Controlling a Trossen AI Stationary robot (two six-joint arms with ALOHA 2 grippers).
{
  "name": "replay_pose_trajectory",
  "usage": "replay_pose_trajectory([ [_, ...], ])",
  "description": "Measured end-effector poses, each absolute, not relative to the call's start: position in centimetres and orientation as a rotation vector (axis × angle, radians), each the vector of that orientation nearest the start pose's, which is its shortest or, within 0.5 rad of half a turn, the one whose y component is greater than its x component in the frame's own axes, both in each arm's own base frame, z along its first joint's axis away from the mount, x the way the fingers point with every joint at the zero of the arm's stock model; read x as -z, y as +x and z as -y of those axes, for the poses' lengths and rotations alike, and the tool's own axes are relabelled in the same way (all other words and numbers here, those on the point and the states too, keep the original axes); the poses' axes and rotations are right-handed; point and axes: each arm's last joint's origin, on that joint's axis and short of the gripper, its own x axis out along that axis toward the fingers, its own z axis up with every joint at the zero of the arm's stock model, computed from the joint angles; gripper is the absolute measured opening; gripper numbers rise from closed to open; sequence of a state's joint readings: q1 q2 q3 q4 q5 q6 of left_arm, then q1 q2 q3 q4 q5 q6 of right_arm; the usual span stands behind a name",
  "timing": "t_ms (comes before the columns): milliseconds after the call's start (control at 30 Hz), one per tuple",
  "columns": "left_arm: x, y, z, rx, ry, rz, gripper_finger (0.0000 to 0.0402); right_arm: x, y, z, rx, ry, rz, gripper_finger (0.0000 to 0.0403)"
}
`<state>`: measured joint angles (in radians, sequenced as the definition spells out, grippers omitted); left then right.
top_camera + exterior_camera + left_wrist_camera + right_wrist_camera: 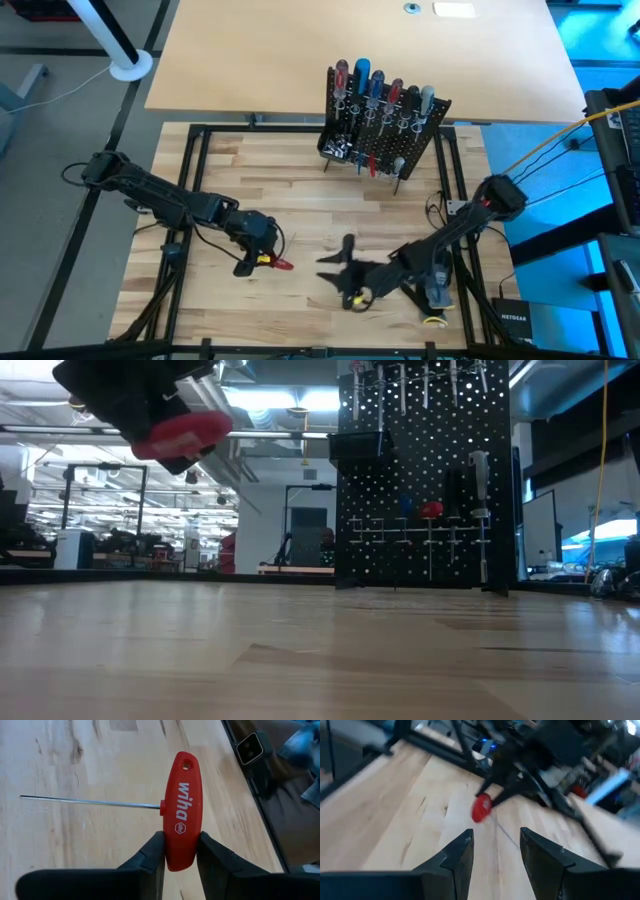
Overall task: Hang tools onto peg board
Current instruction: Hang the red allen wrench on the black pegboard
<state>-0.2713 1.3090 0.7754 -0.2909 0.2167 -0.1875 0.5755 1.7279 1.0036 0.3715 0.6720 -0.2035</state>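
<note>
My left gripper's fingers cover one end of the red handle. The right gripper takes hold of the hex key by the red handle's loose end (285, 265) (479, 813) next.
A red T-handle hex key (181, 810) with a thin silver shaft (90, 802) is in my left gripper (181, 842), which is shut on it above the near-left middle of the table (262, 258). The low view shows the key (180, 432) raised well above the tabletop. My right gripper (496, 837) stands open with nothing between its fingers, just right of the left one (338, 268), and faces the key (481, 807). The black peg board (385, 125) stands at the far middle on thin legs, with several tools in its wire rings. My left gripper pinches one end of the red handle (180, 855) between its two fingers, which bear on the handle's two narrow edges. The fingers slant down from the table's left. The handle's other end, with the hole (186, 765), points away from the fingers. The shaft sticks out sideways, and the key is clear of the table.
Black frame rails (195, 200) run along the table's sides and far edge. Cables (440, 210) lie by the right arm's base. A second pale tabletop (260, 60) lies beyond the peg board. Bare wood (300, 190) stretches between the grippers and the board.
</note>
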Motion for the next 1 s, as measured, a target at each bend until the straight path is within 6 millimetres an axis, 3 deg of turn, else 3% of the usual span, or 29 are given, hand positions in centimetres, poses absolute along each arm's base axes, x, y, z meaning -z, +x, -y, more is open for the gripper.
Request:
replay_pose_trajectory([
  [233, -21.7, 24.9, 7.6, 0.380, -0.166, -0.847, 0.0076, -20.7, 35.8, -20.3, 0.037, -0.740, -0.317, 0.0161],
  [433, -21.8, 25.0, 7.7, 0.395, -0.172, -0.829, 0.0080, -20.8, 38.1, -19.9, 0.033, -0.856, -0.368, 0.0161],
  [1000, -22.2, 25.3, 7.8, 0.407, -0.177, -0.785, 0.0079, -19.5, 39.5, -18.6, -0.060, -0.924, -0.404, 0.0161],
])
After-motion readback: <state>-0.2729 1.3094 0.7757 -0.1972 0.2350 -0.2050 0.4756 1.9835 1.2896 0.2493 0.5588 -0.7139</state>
